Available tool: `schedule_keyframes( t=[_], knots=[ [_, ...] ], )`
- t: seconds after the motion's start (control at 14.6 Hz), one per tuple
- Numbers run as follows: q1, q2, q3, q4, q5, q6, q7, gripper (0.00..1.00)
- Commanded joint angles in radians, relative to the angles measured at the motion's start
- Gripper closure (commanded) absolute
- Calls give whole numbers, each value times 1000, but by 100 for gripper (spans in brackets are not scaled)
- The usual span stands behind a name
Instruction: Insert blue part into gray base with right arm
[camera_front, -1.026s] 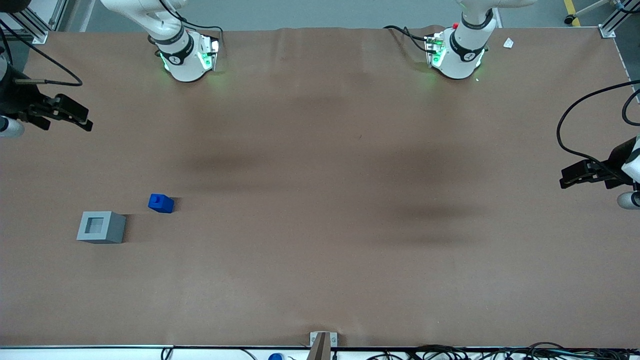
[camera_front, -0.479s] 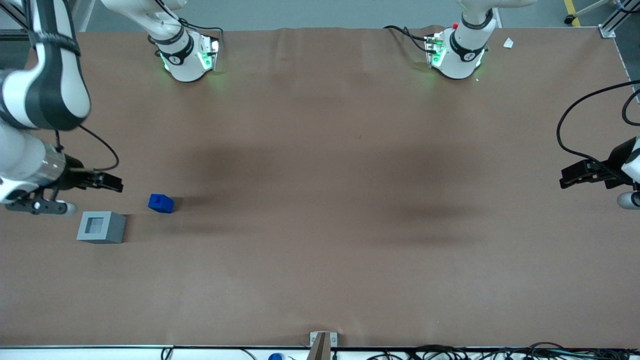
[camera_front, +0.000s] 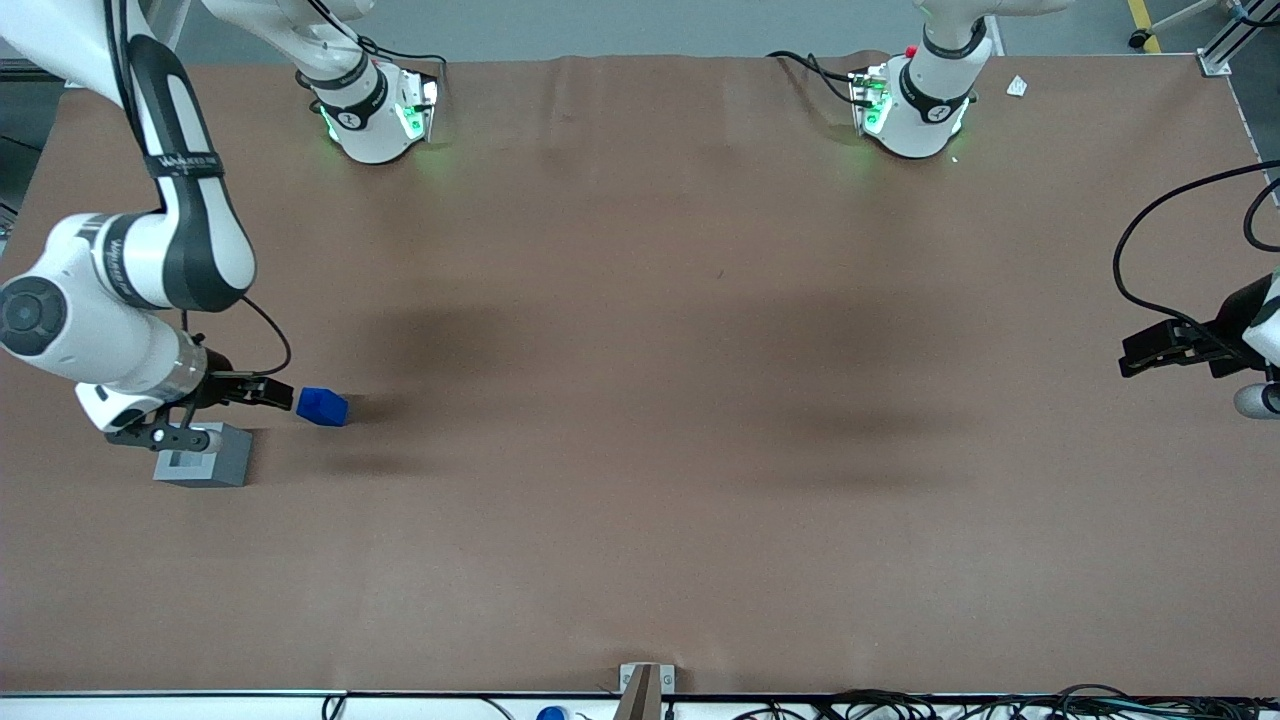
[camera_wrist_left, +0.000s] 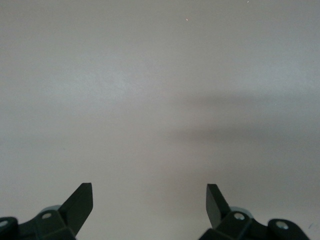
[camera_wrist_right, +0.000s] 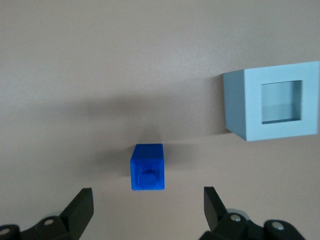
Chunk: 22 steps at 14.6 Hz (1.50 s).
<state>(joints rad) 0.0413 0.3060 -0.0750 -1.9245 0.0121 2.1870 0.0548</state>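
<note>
Next, my right gripper takes hold of the blue part by its notched end (camera_wrist_right: 147, 176) to fit the blue part into the gray base's square hollow (camera_wrist_right: 281, 101).
The blue part (camera_front: 322, 406) sits on the brown table, a small bright-blue block with a notched top, also in the right wrist view (camera_wrist_right: 147, 167). The gray base (camera_front: 215, 462) stands a little nearer the front camera, toward the working arm's end of the table; the wrist partly covers it. Its square hollow shows in the right wrist view (camera_wrist_right: 272, 102). My right gripper (camera_front: 272, 393) is open and empty, above the table right beside the blue part. In the wrist view the gripper (camera_wrist_right: 147, 205) has its jaws wide apart and the blue part just ahead of them.
The right arm (camera_front: 150, 260) reaches down over the working arm's end of the table. Two arm bases (camera_front: 375, 110) (camera_front: 915, 105) stand at the table's farthest edge. A small bracket (camera_front: 645, 685) sits at the nearest edge.
The right arm has swung in over the table and come down. The gripper has moved from the table's end to right beside the blue part. The blue part and gray base have not moved.
</note>
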Motion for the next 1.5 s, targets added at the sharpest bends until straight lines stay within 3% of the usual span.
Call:
schedule_keyframes(
  t=[0.0, 0.27, 0.89, 1.03, 1.09, 1.16, 1.23, 1.44],
  knots=[
    [-3, -5, 8, -112, 0, 133, 16, 9],
    [-1, 41, 9, -151, 5, 203, 17, 22],
    [11, 96, 11, -151, 28, 227, 17, 38],
    [11, 104, 11, -149, 28, 231, 16, 51],
    [9, 105, 11, -149, 28, 231, 16, 65],
    [9, 105, 11, -146, 28, 228, 16, 84],
    [3, 105, 11, -139, 28, 220, 17, 96],
    [-9, 97, 8, -90, 28, 197, 13, 100]
  ],
)
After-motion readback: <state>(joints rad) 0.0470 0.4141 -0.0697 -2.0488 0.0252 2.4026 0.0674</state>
